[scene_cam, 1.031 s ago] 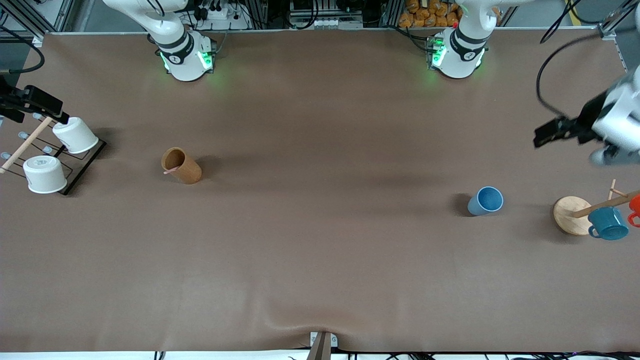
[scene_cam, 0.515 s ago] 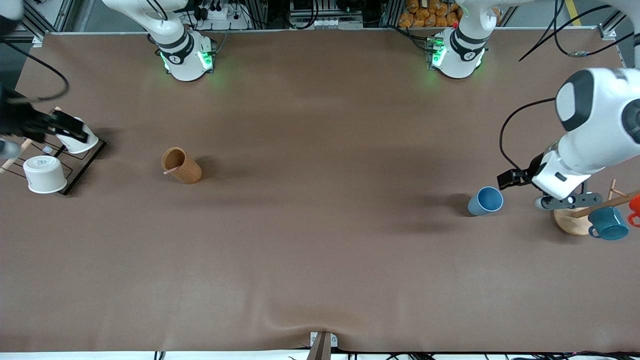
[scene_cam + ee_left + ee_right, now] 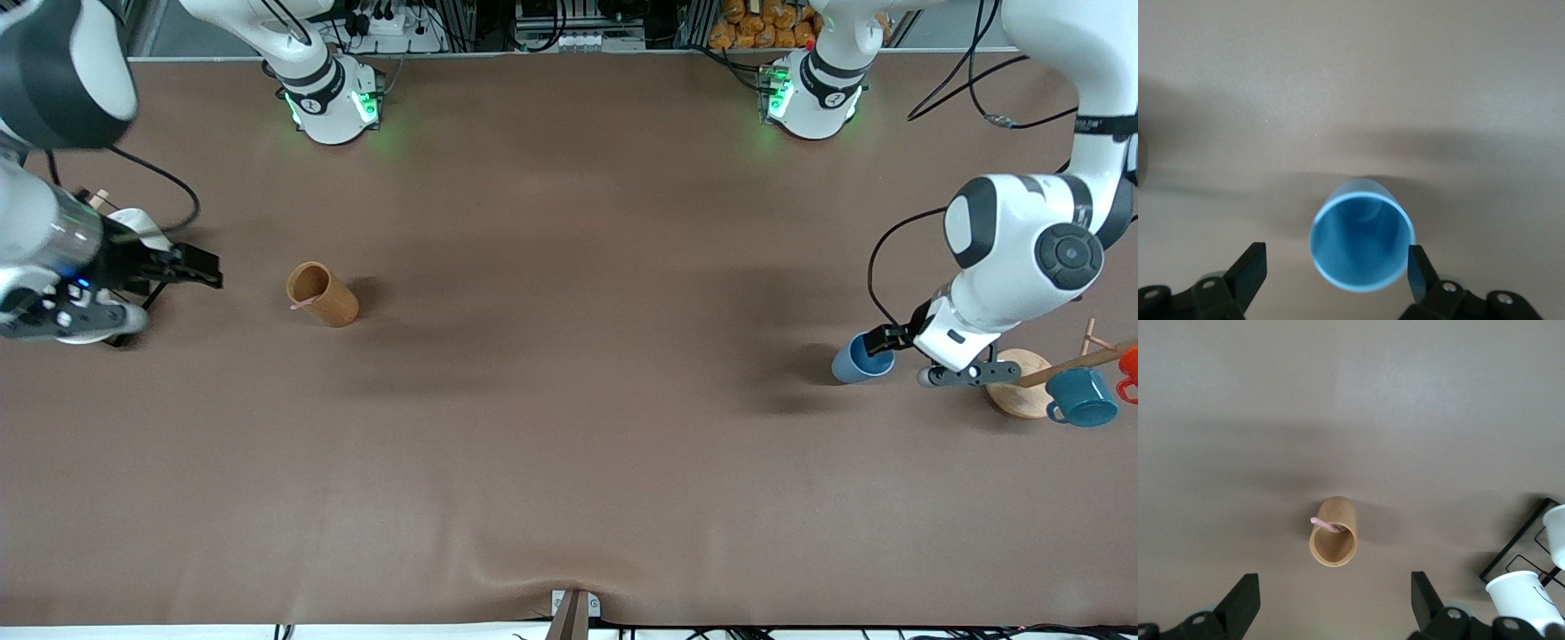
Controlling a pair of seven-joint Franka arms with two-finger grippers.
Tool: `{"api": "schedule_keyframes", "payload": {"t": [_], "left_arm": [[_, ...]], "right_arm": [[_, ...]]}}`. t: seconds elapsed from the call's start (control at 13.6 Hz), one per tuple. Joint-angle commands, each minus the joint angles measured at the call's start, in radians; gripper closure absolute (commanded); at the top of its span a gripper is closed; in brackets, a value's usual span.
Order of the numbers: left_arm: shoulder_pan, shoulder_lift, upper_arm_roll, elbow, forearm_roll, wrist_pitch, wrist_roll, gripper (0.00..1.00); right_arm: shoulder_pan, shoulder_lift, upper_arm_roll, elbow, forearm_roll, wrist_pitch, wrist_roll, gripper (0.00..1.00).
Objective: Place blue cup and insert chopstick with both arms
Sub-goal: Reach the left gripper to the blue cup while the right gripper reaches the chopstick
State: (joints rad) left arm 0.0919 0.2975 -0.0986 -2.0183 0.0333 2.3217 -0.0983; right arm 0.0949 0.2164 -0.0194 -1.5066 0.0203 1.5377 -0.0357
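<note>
My right gripper grabs the chopstick by its end sticking out of the brown cup next, to insert it into the blue cup.
The blue cup stands upright toward the left arm's end of the table. My left gripper is open at its rim. In the left wrist view the cup's mouth lies between the fingers of the gripper, closer to one of them. The chopstick leans out of the brown cup. My right gripper is open and empty, high up near the brown cup toward the right arm's end. In the right wrist view the brown cup and chopstick lie ahead of the gripper.
A wooden mug tree with a teal mug and a red mug stands beside the blue cup at the table's end. White cups on a black wire rack sit under the right arm.
The left arm swung in and came down to the blue cup. The right gripper moved from over the white-cup rack toward the brown cup. Neither cup moved.
</note>
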Motion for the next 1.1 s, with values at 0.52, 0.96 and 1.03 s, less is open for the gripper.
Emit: {"api": "schedule_keyframes", "payload": {"t": [0.52,0.96,1.03], "left_arm": [[0.009,0.092,-0.003,-0.007,0.020,0.068,0.008,0.81],[-0.010,0.089,-0.026,0.000,0.008,0.067,-0.008,1.00],[-0.014,0.081,-0.061,0.007,0.007,0.059,-0.012,1.00]], "right_arm": [[0.058,0.106,-0.004,-0.187,0.003,0.143,0.005,0.00],[0.069,0.126,-0.004,-0.265,0.001,0.148,0.072,0.00],[0.069,0.132,-0.004,-0.265,0.001,0.151,0.072,0.00]]}}
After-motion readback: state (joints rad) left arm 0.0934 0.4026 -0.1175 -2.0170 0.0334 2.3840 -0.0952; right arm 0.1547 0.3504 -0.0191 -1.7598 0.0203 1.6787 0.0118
